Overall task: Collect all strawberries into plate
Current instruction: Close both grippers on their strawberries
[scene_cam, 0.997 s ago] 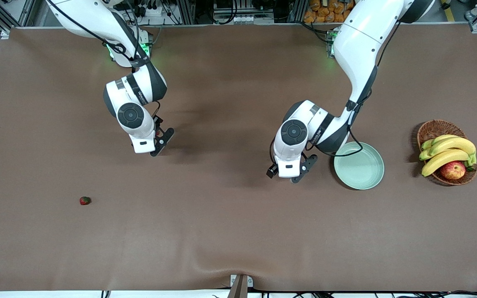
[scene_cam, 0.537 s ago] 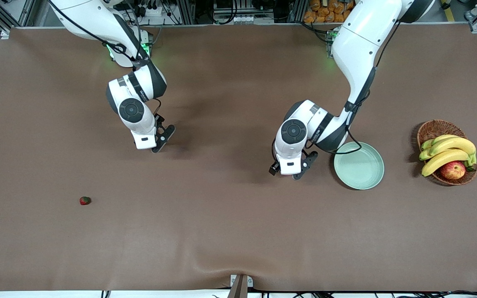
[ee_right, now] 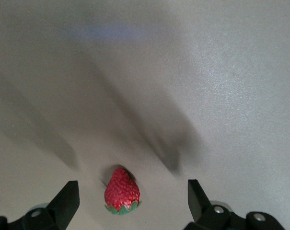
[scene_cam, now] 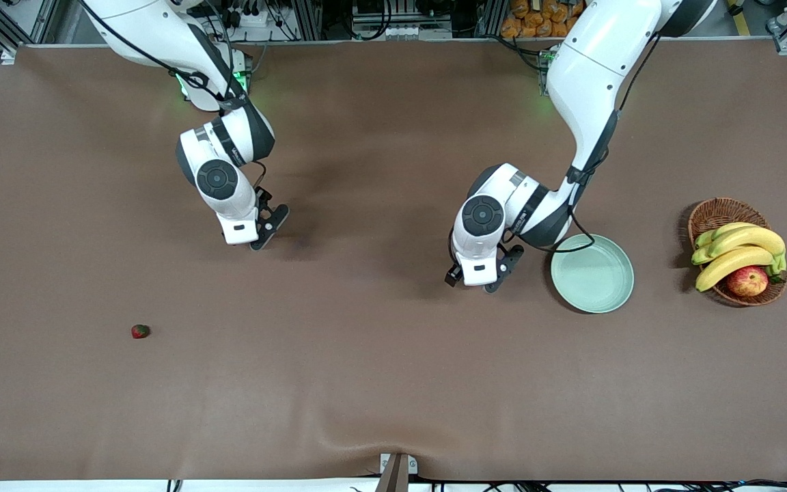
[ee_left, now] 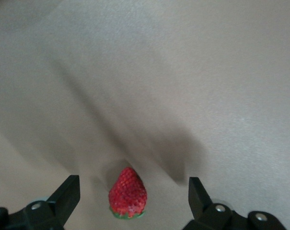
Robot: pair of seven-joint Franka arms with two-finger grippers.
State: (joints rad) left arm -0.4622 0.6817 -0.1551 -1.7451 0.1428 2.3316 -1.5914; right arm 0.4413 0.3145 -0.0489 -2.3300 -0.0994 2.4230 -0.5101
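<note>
My left gripper should close on the strawberry now: its fingers are low by the cloth, on either side of the strawberry in the left wrist view.
My left gripper is open over the table beside the pale mint-green plate. In the left wrist view a strawberry lies on the cloth between the open fingers, untouched. My right gripper is open over the table near the right arm's end. In the right wrist view a second strawberry lies between its open fingers, untouched. Both berries are hidden under the hands in the front view. A third strawberry lies alone, nearer to the front camera than the right gripper. The plate holds nothing.
A brown wicker basket with bananas and a red-yellow apple stands at the left arm's end, beside the plate. A brown cloth covers the table, with a wrinkle at its front edge.
Both hands have shifted slightly toward the robots' bases and look a little lower over their berries. The third strawberry, plate and basket have not moved.
</note>
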